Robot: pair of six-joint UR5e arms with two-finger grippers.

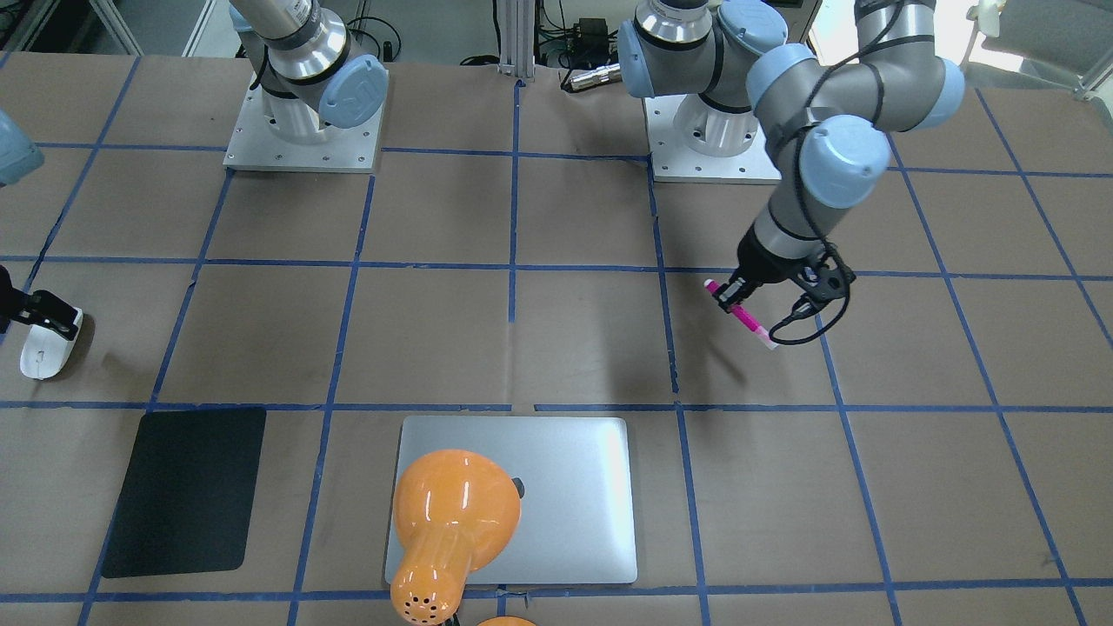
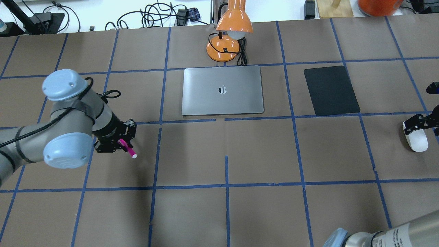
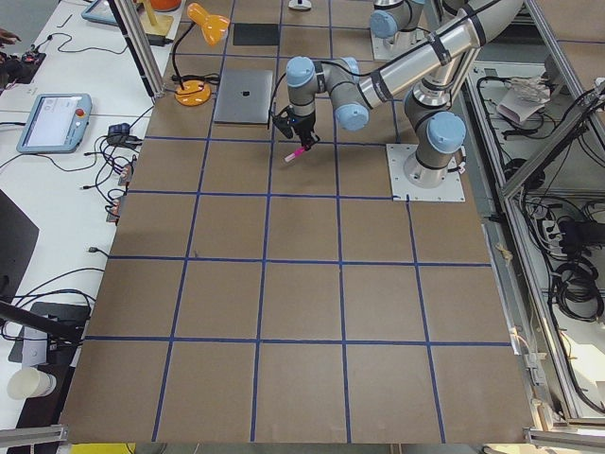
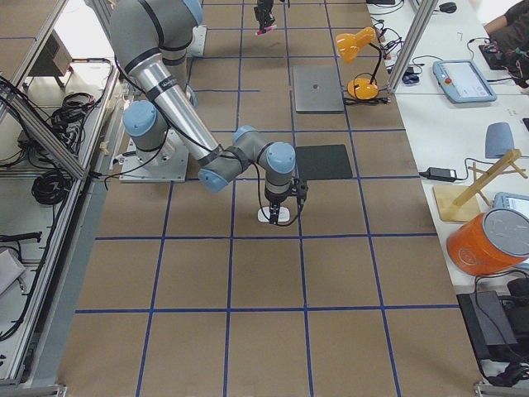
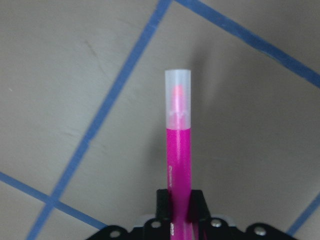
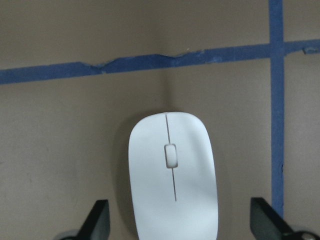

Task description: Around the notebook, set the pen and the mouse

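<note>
The right gripper grips the white mouse by its long sides next, to put it on the black mat (image 1: 188,490) beside the notebook.
My left gripper (image 2: 120,143) is shut on the magenta pen (image 2: 127,150) and holds it above the table, left of and nearer to me than the silver notebook (image 2: 223,91). The pen (image 5: 178,150) points away from the fingers with its pale cap outermost. The white mouse (image 6: 172,175) lies on the table at the far right, apart from the notebook. My right gripper (image 2: 416,126) hangs over the mouse (image 2: 416,140), open. Its fingers (image 6: 98,220) stand wide on either side with gaps to the mouse.
A matte black mat (image 2: 331,90) lies right of the notebook, between it and the mouse. An orange desk lamp (image 2: 228,34) stands behind the notebook, and its shade (image 1: 452,504) hides part of the lid in the front-facing view. Blue tape lines grid the brown tabletop (image 2: 226,154).
</note>
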